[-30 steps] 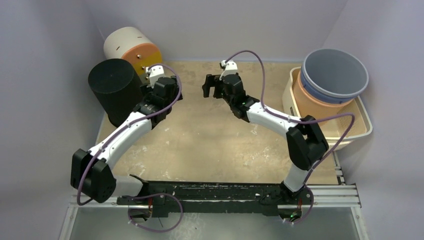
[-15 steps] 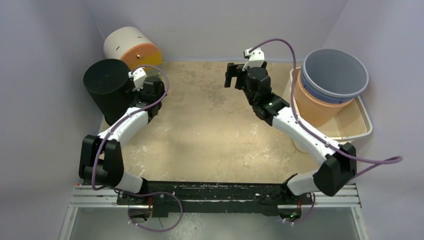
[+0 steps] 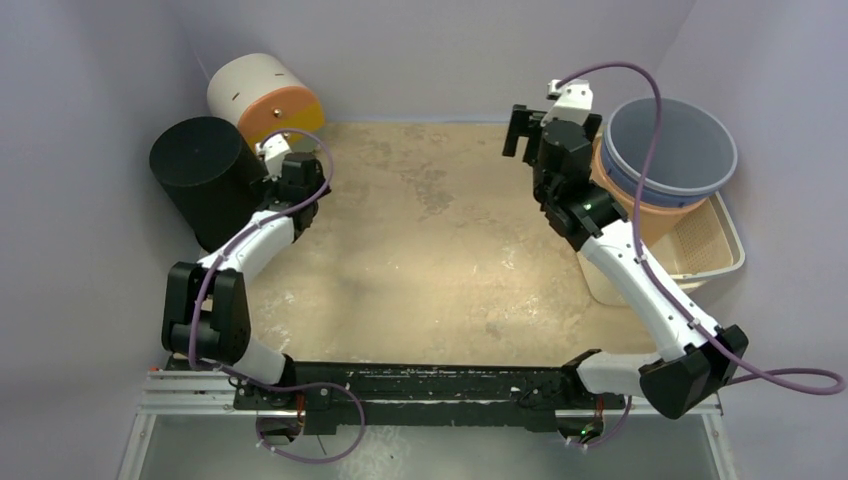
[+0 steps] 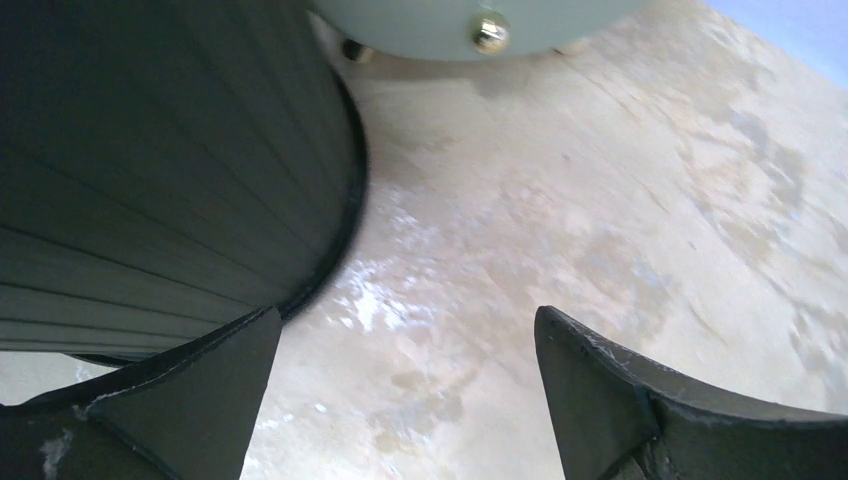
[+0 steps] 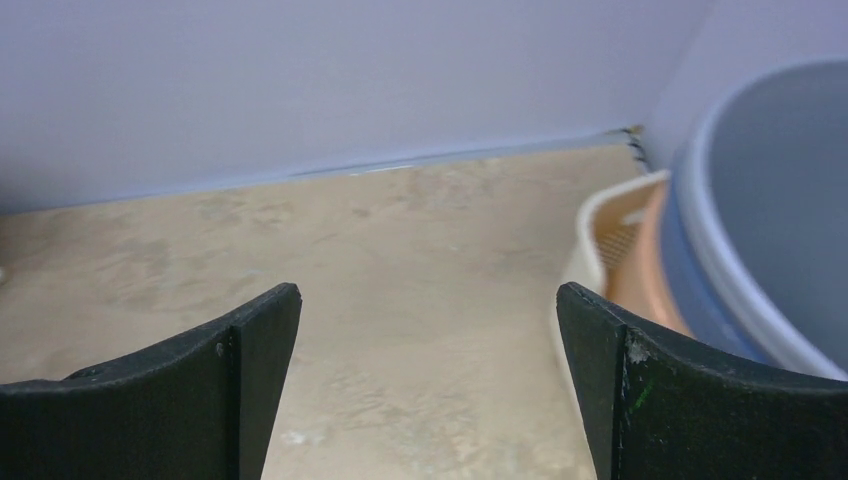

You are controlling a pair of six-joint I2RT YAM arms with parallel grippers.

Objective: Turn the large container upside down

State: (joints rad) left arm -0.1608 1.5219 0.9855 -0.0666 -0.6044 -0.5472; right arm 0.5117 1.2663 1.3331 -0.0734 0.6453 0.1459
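Observation:
I should next grip the large container with my right gripper by its open rim (image 3: pixel 609 150), on the side facing the empty table. Then I can turn it upside down.
A large black ribbed cylindrical container (image 3: pixel 200 175) stands at the back left with its closed end up; it fills the left of the left wrist view (image 4: pixel 150 170). My left gripper (image 3: pixel 264 168) is open and empty right beside its lower right side, the left finger (image 4: pixel 190 390) close against its rim. I cannot tell whether they touch. My right gripper (image 3: pixel 522 135) is open and empty, held high at the back right next to the blue tub (image 3: pixel 668 150). In the right wrist view (image 5: pixel 428 295) only bare table lies between the fingers.
A white rounded chest with orange, yellow (image 3: pixel 262 95) and green drawers stands behind the black container; its green drawer with a brass knob shows in the left wrist view (image 4: pixel 470 15). The blue tub sits in an orange tub (image 3: pixel 620 205) inside a cream tray (image 3: pixel 715 255). Walls enclose three sides.
The black container has shifted left toward the wall, and my left arm has followed it. My right arm has swung right and back, up to the blue tub.

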